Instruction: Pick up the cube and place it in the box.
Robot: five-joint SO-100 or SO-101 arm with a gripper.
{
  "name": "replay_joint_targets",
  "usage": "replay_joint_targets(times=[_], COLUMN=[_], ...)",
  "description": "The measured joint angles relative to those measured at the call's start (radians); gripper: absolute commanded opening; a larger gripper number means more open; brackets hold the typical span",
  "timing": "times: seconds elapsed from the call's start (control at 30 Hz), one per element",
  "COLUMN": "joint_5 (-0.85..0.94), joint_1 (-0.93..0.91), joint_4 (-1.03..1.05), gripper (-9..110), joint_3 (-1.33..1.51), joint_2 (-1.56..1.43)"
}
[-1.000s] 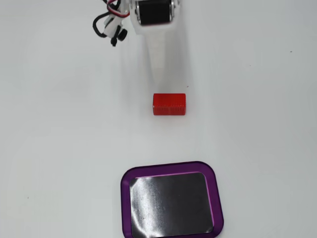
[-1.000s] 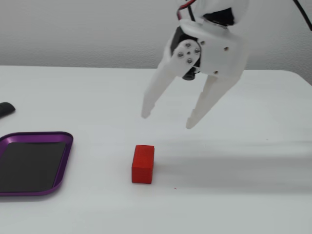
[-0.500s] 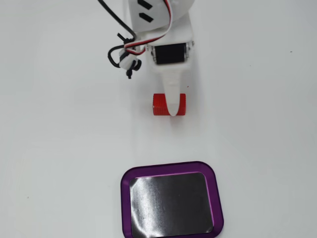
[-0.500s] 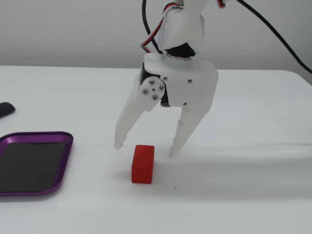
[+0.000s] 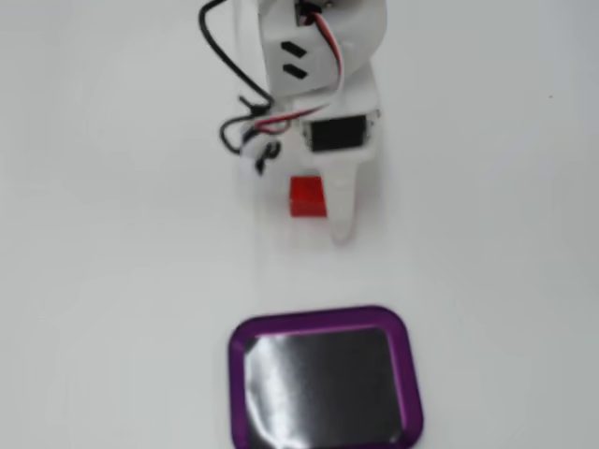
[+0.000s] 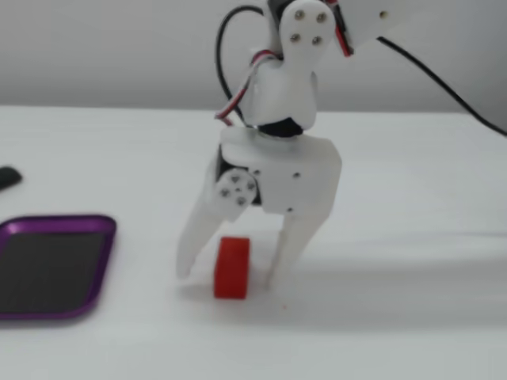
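Note:
My gripper is to place the red cube in the box, so it should grab the cube by its opposite sides next.
The block (image 5: 307, 196) is small and red, lying on the white table, also seen in a fixed view (image 6: 231, 267). My white gripper (image 6: 228, 277) is open and lowered around it, one finger on each side, fingertips near the table. From above, the gripper (image 5: 304, 229) has one finger across the block's right part; the other finger (image 5: 344, 201) is hidden beneath the gripper. I cannot tell whether the fingers touch the block. The box (image 5: 318, 321) is a purple-rimmed tray with a glossy black floor, empty, in front of the block. It shows at the left edge in a fixed view (image 6: 59, 226).
Black, red and white cables (image 5: 245, 126) hang beside the arm's wrist. A small dark object (image 6: 6, 177) lies at the far left edge of the table, behind the tray.

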State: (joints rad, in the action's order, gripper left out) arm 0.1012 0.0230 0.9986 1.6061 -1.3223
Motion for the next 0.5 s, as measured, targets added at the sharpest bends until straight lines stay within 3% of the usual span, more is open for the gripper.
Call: replay_joint_targets(times=[0.2, 0.5], joint_5=[-0.002, 0.002], joint_1=[0.0, -0.002], joint_4=[-0.011, 0.015], gripper=[0, -1], joint_3=[-0.014, -0.026], joint_2=[0.012, 0.011])
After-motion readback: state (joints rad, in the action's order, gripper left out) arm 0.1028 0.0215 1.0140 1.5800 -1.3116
